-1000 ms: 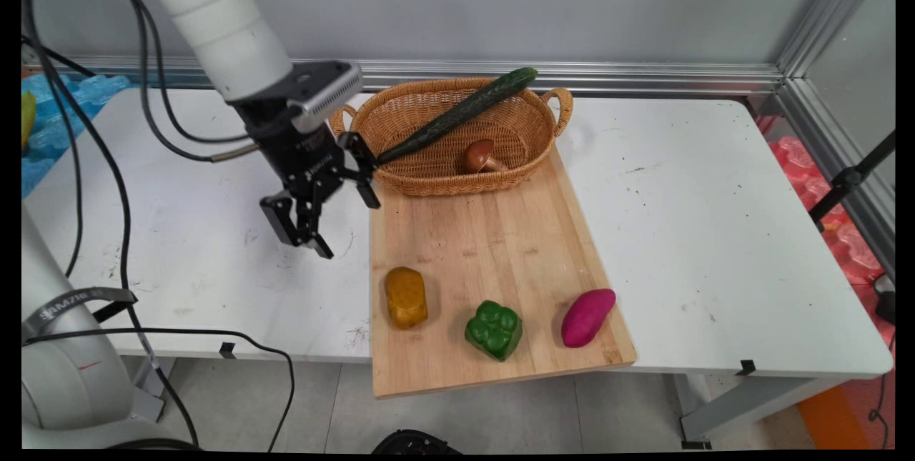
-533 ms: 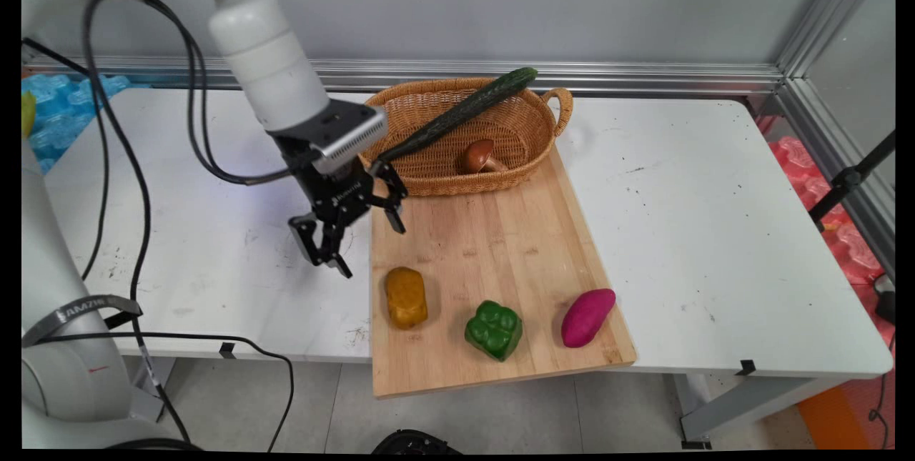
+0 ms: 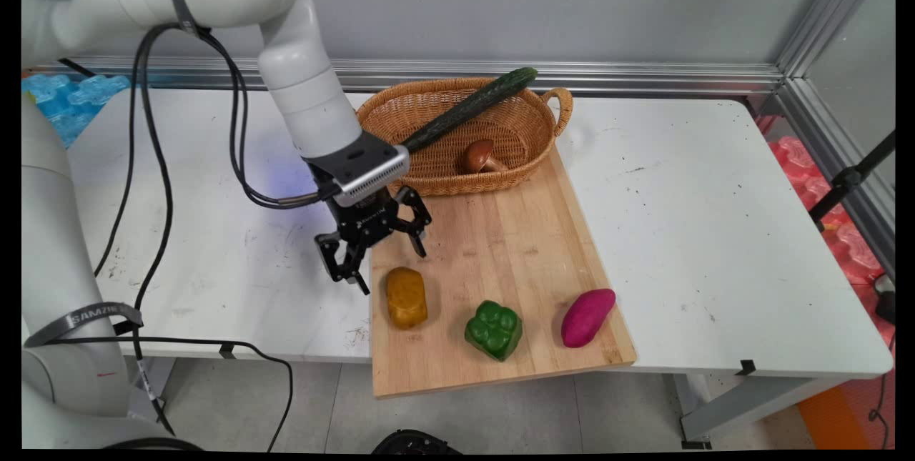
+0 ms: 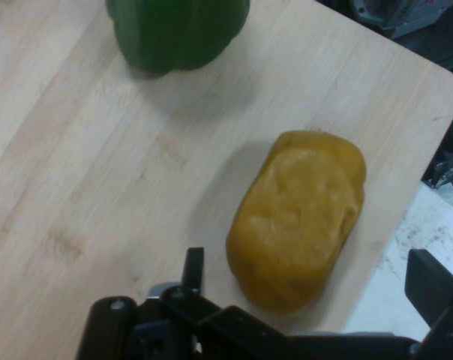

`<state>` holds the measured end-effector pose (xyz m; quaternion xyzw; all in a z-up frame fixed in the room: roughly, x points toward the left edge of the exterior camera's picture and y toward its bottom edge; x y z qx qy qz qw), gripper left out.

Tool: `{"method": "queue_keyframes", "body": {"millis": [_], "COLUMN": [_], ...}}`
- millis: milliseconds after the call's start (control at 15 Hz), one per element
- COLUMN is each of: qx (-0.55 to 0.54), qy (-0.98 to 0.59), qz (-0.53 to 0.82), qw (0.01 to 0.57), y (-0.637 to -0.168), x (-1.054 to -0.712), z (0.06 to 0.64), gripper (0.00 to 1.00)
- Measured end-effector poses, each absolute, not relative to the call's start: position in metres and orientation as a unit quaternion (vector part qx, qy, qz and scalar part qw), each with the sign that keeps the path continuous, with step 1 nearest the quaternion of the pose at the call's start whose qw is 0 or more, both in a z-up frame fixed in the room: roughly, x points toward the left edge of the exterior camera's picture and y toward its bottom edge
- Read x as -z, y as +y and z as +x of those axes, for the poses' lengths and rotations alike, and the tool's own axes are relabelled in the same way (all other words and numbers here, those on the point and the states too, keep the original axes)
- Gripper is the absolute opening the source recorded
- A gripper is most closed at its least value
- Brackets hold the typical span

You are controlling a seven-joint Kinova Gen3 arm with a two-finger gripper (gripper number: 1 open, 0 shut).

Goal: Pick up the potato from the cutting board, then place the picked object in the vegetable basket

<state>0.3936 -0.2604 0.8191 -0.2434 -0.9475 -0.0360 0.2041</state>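
Note:
The yellow-brown potato needs to go into the wicker basket, so my gripper should next grip the potato's long sides around its middle.
My black gripper [image 3: 392, 268] hangs open just above the wooden cutting board's [image 3: 493, 232] left edge. Right below it lies a yellow-brown lumpy vegetable [image 3: 406, 296], not touched; in the hand view that vegetable [image 4: 298, 217] sits between and ahead of the fingers [image 4: 193, 270]. A green bell pepper [image 3: 494, 329] lies to its right on the board and shows as the green pepper [image 4: 178, 30] at the hand view's top. Nothing is between the fingers.
A purple sweet potato [image 3: 587, 316] lies on the board's right side. A wicker basket [image 3: 550, 125] at the board's far end holds a long cucumber [image 3: 468, 111] and a brown mushroom [image 3: 479, 156]. Black cables [image 3: 154, 161] hang from the arm over the table's left part.
The gripper has moved right and toward the near side, from beside the basket's left end down to the yellow-brown vegetable. It stayed open. Nothing on the board moved.

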Motion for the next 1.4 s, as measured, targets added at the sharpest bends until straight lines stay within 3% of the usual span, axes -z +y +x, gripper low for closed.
{"method": "queue_keyframes", "body": {"millis": [933, 1000, 1400], "qx": [0.048, 0.049, 0.054], "qy": [-0.919, -0.917, -0.91], "qz": [-0.329, -0.335, -0.354], "qw": [0.211, 0.211, 0.21], "y": [-0.268, -0.267, -0.27], "x": [-0.79, -0.789, -0.791], "z": [0.379, 0.378, 0.379], "gripper": [1.0, 0.0, 0.0]}}
